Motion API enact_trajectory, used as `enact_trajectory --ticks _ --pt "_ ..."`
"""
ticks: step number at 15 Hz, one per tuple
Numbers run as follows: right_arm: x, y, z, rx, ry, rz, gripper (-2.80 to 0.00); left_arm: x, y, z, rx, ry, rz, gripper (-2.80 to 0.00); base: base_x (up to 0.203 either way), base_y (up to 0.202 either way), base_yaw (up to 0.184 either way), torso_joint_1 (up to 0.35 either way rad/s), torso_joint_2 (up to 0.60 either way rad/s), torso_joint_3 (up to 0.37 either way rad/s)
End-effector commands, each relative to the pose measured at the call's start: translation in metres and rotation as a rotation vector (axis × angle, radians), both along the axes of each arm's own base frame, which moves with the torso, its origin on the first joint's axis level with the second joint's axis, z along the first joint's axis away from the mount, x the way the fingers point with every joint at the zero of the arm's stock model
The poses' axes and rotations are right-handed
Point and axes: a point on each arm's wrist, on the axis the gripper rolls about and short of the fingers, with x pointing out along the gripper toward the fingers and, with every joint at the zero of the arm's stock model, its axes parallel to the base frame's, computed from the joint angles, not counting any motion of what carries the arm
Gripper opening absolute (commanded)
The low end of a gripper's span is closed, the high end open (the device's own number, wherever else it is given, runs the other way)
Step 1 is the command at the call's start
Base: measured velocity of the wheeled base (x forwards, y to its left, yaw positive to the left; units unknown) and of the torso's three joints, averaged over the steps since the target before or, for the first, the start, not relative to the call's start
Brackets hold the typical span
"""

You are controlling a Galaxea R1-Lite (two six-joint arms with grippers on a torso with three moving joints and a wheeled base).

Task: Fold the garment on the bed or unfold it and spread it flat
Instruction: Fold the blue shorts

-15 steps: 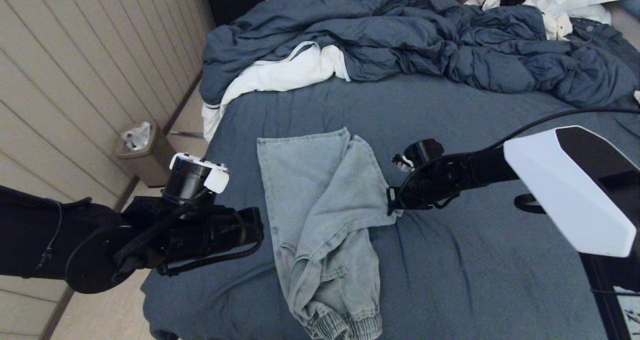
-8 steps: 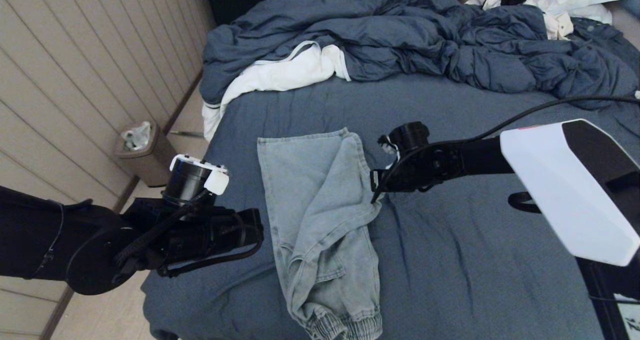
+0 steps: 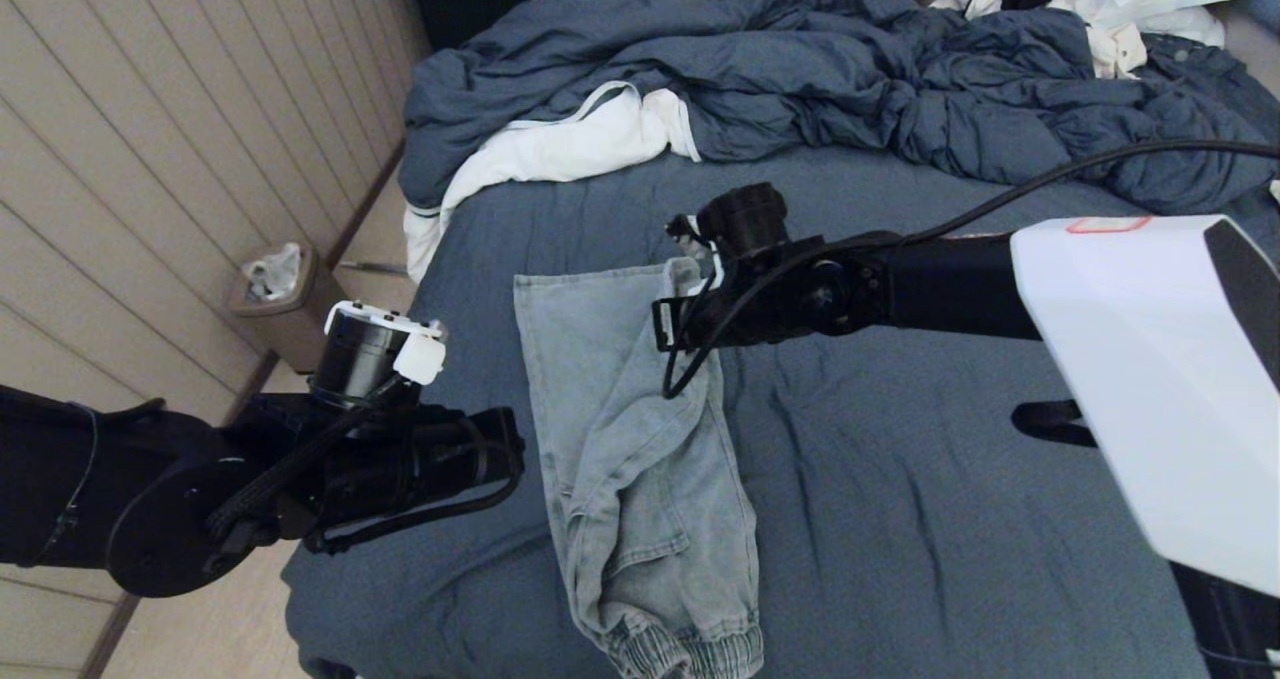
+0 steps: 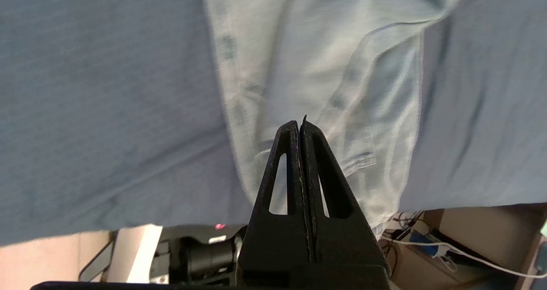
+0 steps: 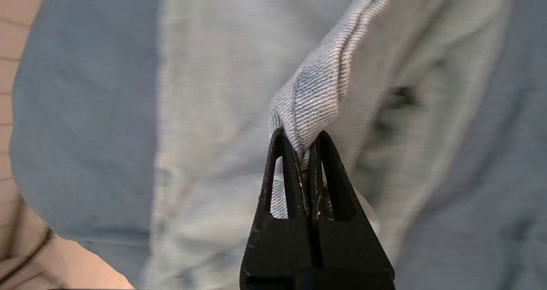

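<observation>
My right gripper moves the pinched fold (image 5: 313, 105) to the shorts' far side edge (image 5: 157, 136) before opening, since the fold hangs raised, short of that edge.
The light blue shorts (image 3: 600, 389) lie lengthwise on the dark blue bed (image 3: 950, 479), with the ribbed waistband (image 3: 690, 649) at the near edge. My right gripper (image 3: 662, 331) is shut on a pinched fold of the denim (image 5: 316, 89) and holds it raised above the far half of the shorts. In the right wrist view the twill edge sits between the right gripper's (image 5: 303, 137) fingertips. My left gripper (image 3: 512, 449) hangs shut and empty off the shorts' left side. In the left wrist view the left gripper (image 4: 299, 125) is over the shorts (image 4: 333, 68).
A rumpled dark blue duvet (image 3: 800, 69) fills the head of the bed, with a white cloth (image 3: 560, 149) at its left corner. A small bin (image 3: 275, 299) stands on the floor by the panelled wall (image 3: 150, 159). The bed's left edge runs under my left arm.
My right gripper has moved left and toward the far end, lifting the shorts' right flap and carrying it over the left half. My left arm has barely shifted.
</observation>
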Motion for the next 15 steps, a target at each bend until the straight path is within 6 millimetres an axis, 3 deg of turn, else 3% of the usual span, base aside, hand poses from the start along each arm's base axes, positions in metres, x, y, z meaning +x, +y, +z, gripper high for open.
enact_trajectory --ticks 1,6,9,15 --pt "-0.02 0.031 0.012 0.001 -0.093 -0.006 -2.8 0.001 0.001 0.004 -0.022 -0.031 0.01 -2.8 0.0 0.0 0.0 0.0 0.0 0.0" --pt "-0.024 0.067 -0.006 0.039 -0.159 0.03 -2.8 0.002 0.005 0.009 -0.074 -0.107 0.031 -2.8 0.0 0.0 0.0 0.0 0.0 0.0" --pt "-0.018 0.085 -0.029 0.044 -0.196 0.014 -2.8 0.003 0.004 0.007 -0.071 -0.107 0.038 -2.8 0.0 0.0 0.0 0.0 0.0 0.0" --pt "-0.008 0.096 -0.057 0.031 -0.241 0.008 -2.8 0.005 0.005 0.006 -0.076 -0.11 0.043 -2.8 0.0 0.0 0.0 0.0 0.0 0.0"
